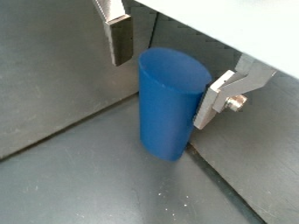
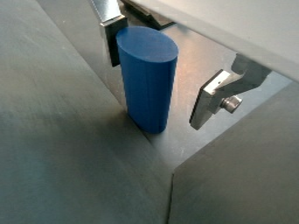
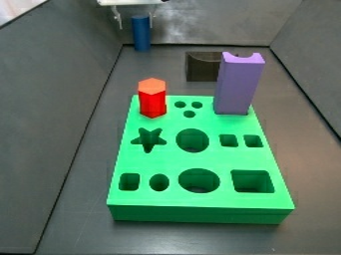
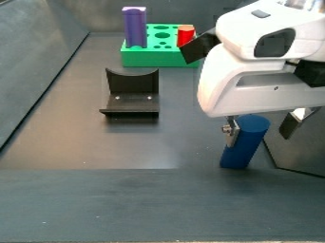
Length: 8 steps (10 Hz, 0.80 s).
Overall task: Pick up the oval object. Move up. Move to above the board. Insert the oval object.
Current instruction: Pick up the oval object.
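The peg (image 3: 140,35) needs to go into the green board. My gripper should next take hold of the peg by its top end (image 3: 140,21) to insert it.
The oval object, a plain blue upright peg (image 1: 167,105), stands on the dark floor between my gripper's fingers in both wrist views (image 2: 149,79). My gripper (image 1: 163,86) is open around it. One silver finger (image 1: 121,39) stands a little off the peg in a wrist view and the other finger (image 2: 208,98) stands off it in a wrist view. In a side view the peg (image 4: 241,147) stands under the white gripper body (image 4: 260,123). The green board (image 3: 200,211) lies apart from the peg (image 3: 140,35), also in a side view (image 4: 152,57).
A tall purple notched block (image 3: 238,85) and a red hexagonal prism (image 3: 152,98) stand in the board's far holes. The dark fixture (image 4: 129,93) stands on the floor between board and peg, also in a side view (image 3: 202,66). Grey walls rise along the floor's sides.
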Tool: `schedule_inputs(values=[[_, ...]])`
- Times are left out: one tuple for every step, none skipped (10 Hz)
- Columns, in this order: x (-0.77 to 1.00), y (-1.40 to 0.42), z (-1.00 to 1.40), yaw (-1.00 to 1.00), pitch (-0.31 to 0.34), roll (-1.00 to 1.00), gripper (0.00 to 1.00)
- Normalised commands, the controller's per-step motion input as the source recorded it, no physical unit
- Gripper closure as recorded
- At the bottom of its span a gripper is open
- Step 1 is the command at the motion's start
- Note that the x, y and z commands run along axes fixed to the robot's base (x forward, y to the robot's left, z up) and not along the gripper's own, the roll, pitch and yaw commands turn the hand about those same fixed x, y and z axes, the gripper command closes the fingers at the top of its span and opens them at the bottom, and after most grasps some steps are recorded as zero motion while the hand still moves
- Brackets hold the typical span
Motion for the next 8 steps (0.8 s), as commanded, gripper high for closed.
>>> schedule_inputs(values=[[0.03, -0.14, -0.45, 0.31, -0.017, 0.23, 0.0], [0.0, 0.0, -0.07, 0.25, 0.0, 0.06, 0.0], [0.0, 0.0, 0.0, 0.0, 0.0, 0.0, 0.0], [0.0, 0.0, 0.0, 0.0, 0.0, 0.0, 1.0], [0.0, 0.0, 0.0, 0.0, 0.0, 0.0, 1.0], [0.0, 0.0, 0.0, 0.0, 0.0, 0.0, 1.0], [0.0, 0.0, 0.0, 0.0, 0.0, 0.0, 1.0], [0.0, 0.0, 0.0, 0.0, 0.0, 0.0, 1.0]])
